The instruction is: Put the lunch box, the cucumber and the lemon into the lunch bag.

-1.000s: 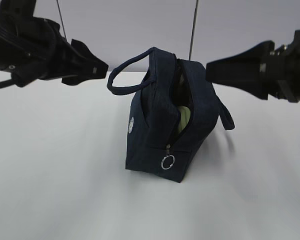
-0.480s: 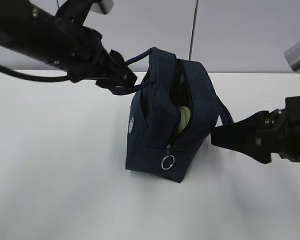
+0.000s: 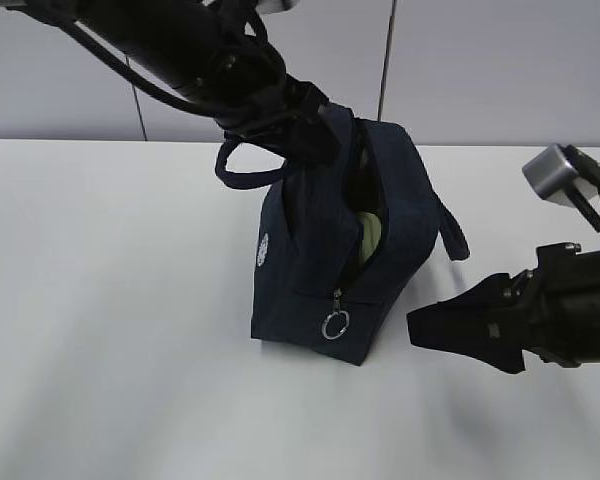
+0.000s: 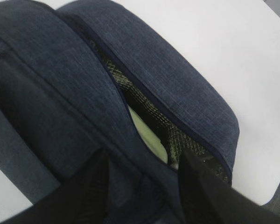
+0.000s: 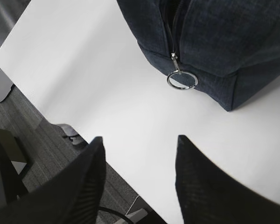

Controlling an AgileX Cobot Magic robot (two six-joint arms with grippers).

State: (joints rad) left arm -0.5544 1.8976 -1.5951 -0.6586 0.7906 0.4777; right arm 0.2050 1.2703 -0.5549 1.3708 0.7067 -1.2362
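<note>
The left gripper pinches the bag by its top edge (image 3: 344, 148) next, where the soft cloth side of the bag stands up beside the open zipper (image 3: 366, 190).
The navy lunch bag (image 3: 310, 260) stands upright on the white table with its top zipper open. The sage-green lid of the lunch box (image 3: 368, 235) shows inside the opening, also in the left wrist view (image 4: 147, 133). The cucumber and the lemon are out of view. My left gripper (image 3: 315, 125) is at the bag's top. Its jaws (image 4: 142, 156) stand apart astride the near wall of the bag (image 4: 84, 102), one finger outside and one in the opening. My right gripper (image 3: 420, 325) is open and empty, beside the bag's front right corner. The silver ring pull (image 5: 182, 79) hangs ahead of it (image 5: 137, 137).
The near loop handle (image 3: 242, 178) sticks out to the left under my left arm, and the far handle (image 3: 452, 235) hangs to the right. A round white logo (image 3: 262, 250) is on the bag's side. The table's edge (image 5: 60, 126) lies under my right gripper.
My left arm has swung right and come onto the bag's top edge. My right arm has dropped from bag-top height but is still well above the table beside the bag. The bag has not moved.
</note>
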